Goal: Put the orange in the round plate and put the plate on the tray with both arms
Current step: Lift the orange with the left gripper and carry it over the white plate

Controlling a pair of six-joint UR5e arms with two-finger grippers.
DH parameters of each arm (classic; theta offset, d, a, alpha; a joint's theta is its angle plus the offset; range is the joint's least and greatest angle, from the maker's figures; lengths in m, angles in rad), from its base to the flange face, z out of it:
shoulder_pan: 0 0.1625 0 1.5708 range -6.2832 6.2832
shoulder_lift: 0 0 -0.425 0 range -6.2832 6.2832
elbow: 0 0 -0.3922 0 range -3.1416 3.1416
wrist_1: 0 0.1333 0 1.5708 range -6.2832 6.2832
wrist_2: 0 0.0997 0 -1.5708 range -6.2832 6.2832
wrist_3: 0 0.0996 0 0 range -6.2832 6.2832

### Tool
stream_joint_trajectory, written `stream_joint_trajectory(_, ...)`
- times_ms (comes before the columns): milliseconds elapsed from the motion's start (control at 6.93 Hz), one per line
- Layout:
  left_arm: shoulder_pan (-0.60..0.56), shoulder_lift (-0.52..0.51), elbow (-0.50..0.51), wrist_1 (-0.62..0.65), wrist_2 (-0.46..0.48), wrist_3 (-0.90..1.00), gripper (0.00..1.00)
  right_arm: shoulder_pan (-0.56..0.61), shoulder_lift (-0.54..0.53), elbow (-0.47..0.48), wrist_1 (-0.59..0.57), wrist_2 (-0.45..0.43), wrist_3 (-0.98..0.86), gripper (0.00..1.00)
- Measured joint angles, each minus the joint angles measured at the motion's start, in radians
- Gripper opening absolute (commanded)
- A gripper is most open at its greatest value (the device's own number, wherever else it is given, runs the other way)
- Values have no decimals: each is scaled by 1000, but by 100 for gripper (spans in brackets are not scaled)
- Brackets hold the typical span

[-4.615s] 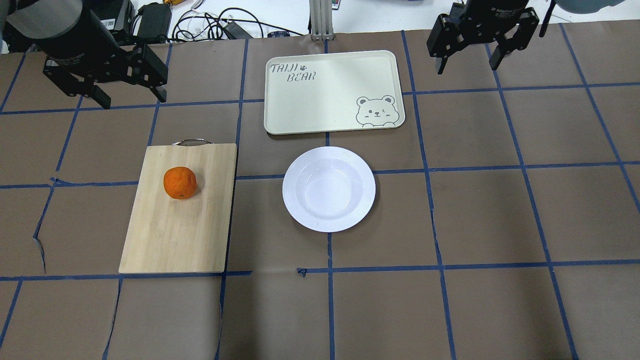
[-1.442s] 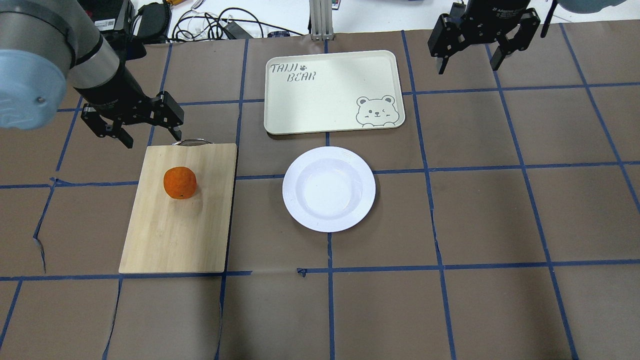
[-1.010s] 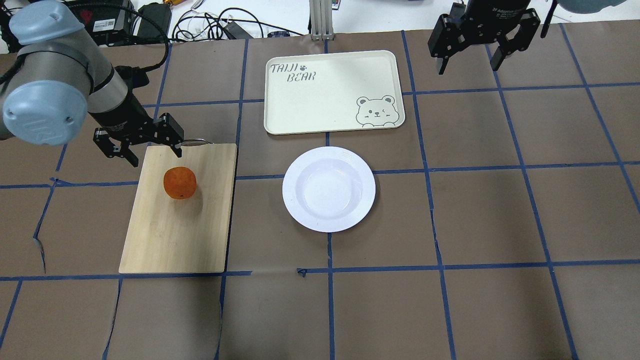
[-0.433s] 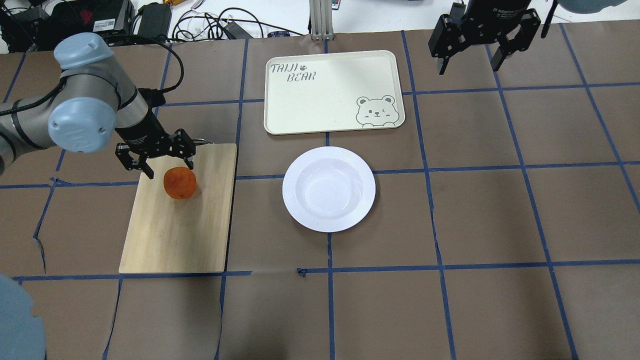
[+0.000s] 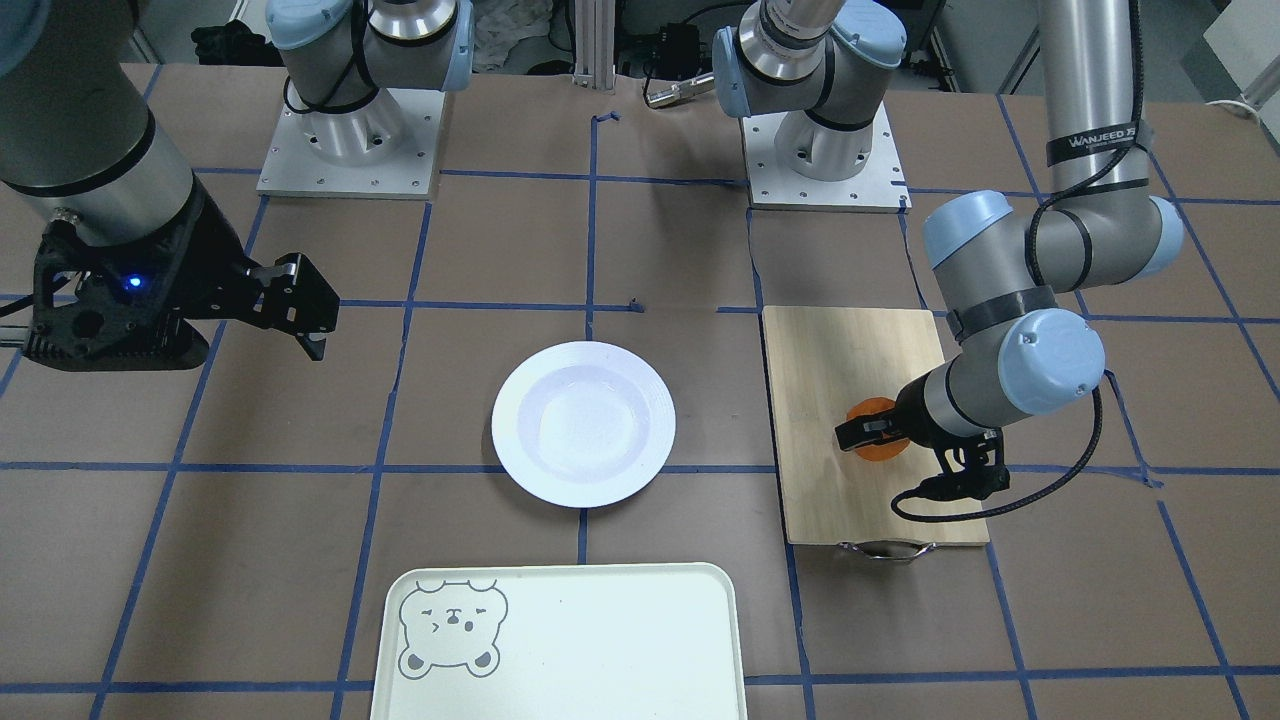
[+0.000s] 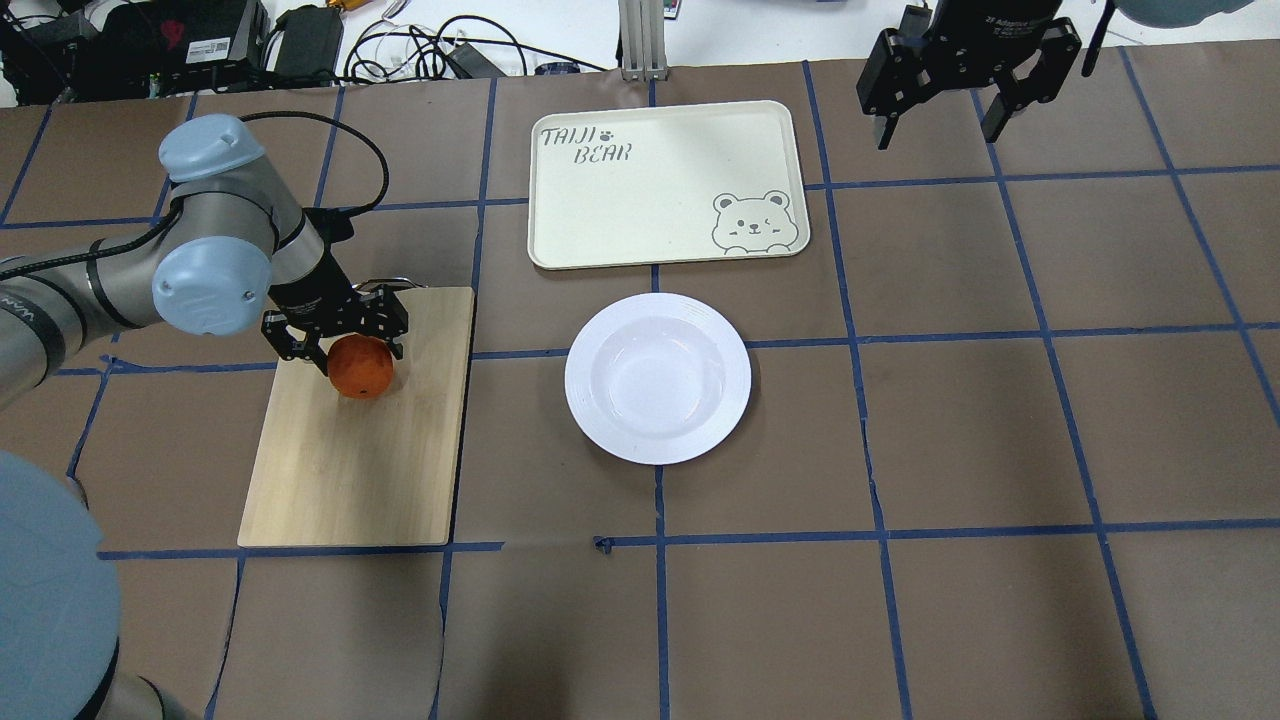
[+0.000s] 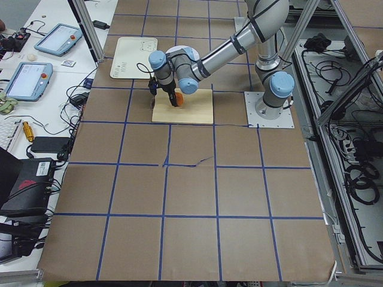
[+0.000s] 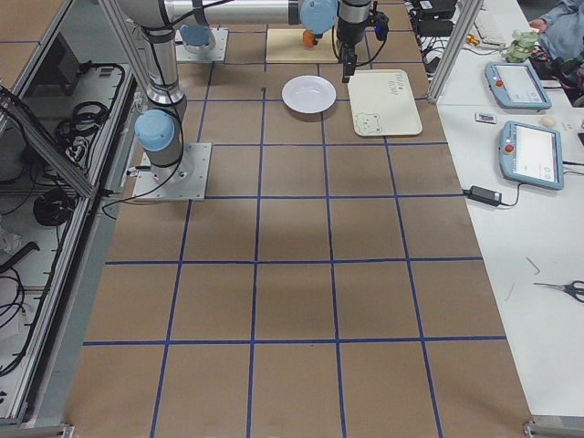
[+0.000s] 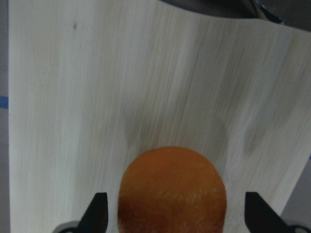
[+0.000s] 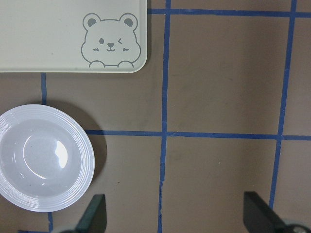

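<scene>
Next, my left gripper takes hold of the orange by its plump middle, so that the orange goes in the round plate.
The orange rests on the bamboo board, toward its far end. My left gripper is lowered over it and open. One finger stands on each side of the fruit, with a gap showing on both sides in the left wrist view. The white round plate lies empty in the middle of the table. Just beyond it sits the tray with its bear face. My right gripper hangs open and empty high at the far right.
The bamboo board has a metal handle at its far edge, close to the left gripper. Cables and boxes lie past the table's far edge. Blue tape lines cross the brown table cover.
My left arm has swung in from the far left and come down until its open fingers straddle the orange. The right arm, plate and tray have not moved.
</scene>
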Motion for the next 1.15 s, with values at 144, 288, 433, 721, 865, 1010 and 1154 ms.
stream_joint_trajectory(144,0,-3,0,5,-4,-1,0,0,0,0,1,0,0,100)
stream_joint_trajectory(288,-1,3,5,5,-8,-11,0,0,0,0,1,1,1,100)
stream_joint_trajectory(433,-8,13,26,1,-18,-47,0,0,0,0,0,1,0,100)
stream_joint_trajectory(721,-67,35,104,-31,-104,-201,0,0,0,0,1,1,1,100)
stream_joint_trajectory(865,-132,41,131,-38,-139,-305,0,0,0,0,1,1,0,100)
stream_joint_trajectory(1010,-207,39,143,-33,-177,-419,0,0,0,0,1,1,0,100)
stream_joint_trajectory(1154,-277,28,146,-6,-222,-527,0,0,0,0,1,1,1,100)
